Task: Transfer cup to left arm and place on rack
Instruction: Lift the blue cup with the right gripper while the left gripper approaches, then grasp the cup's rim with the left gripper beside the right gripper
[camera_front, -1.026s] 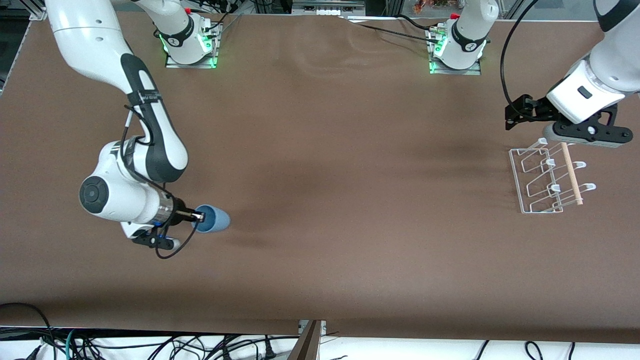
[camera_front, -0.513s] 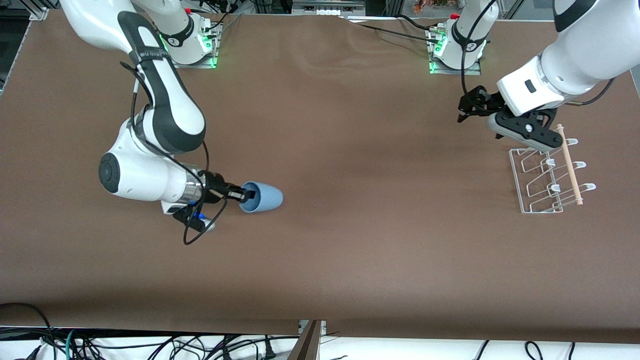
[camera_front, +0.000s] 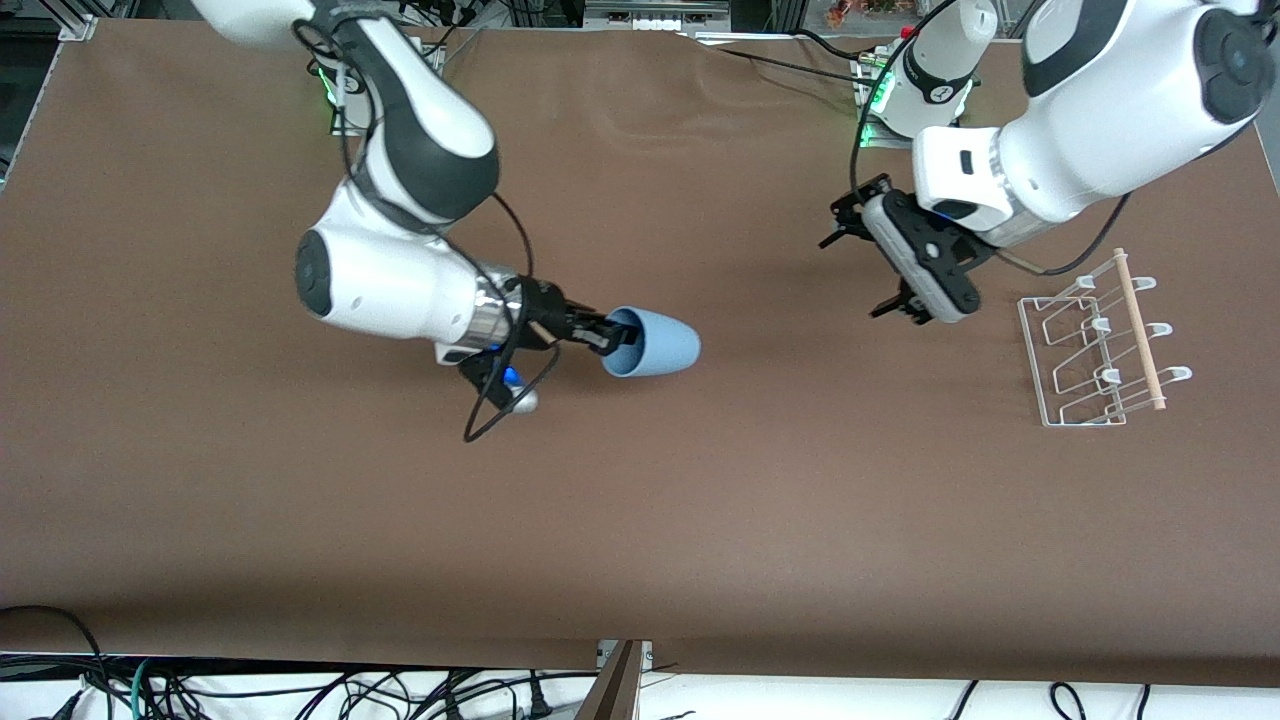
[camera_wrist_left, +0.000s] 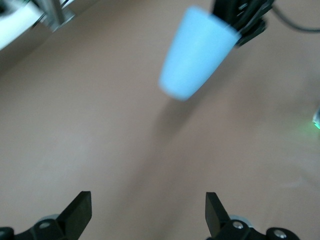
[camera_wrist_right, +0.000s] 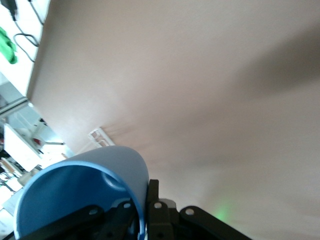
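Note:
The cup's open rim should stay free to slip onto the rack (camera_front: 1030, 340). So my left gripper will next grab the light-blue cup by its closed base end (camera_front: 684, 347).
The light-blue cup (camera_front: 655, 343) lies on its side in the air over the middle of the table, base pointing toward the left arm's end. My right gripper (camera_front: 610, 338) is shut on its rim; in the right wrist view, one finger is inside the cup (camera_wrist_right: 75, 195) and one outside, with the right gripper (camera_wrist_right: 142, 195) pinching the wall. My left gripper (camera_front: 862, 267) hangs open over bare table between the cup and the white wire rack (camera_front: 1030, 340). It faces the cup (camera_wrist_left: 195, 55), and nothing is between the fingers of the left gripper (camera_wrist_left: 149, 212).
The rack with its wooden dowel (camera_front: 1140, 335) stands at the left arm's end of the table. Both arm bases (camera_front: 915, 100) stand along the table edge farthest from the front camera. Cables (camera_front: 300, 690) lie off the nearest edge. Brown table cover (camera_front: 640, 520) lies between.
The right arm has carried the cup up and toward the middle of the table. The left arm has swung from over the rack toward the middle, its open gripper now turned toward the cup.

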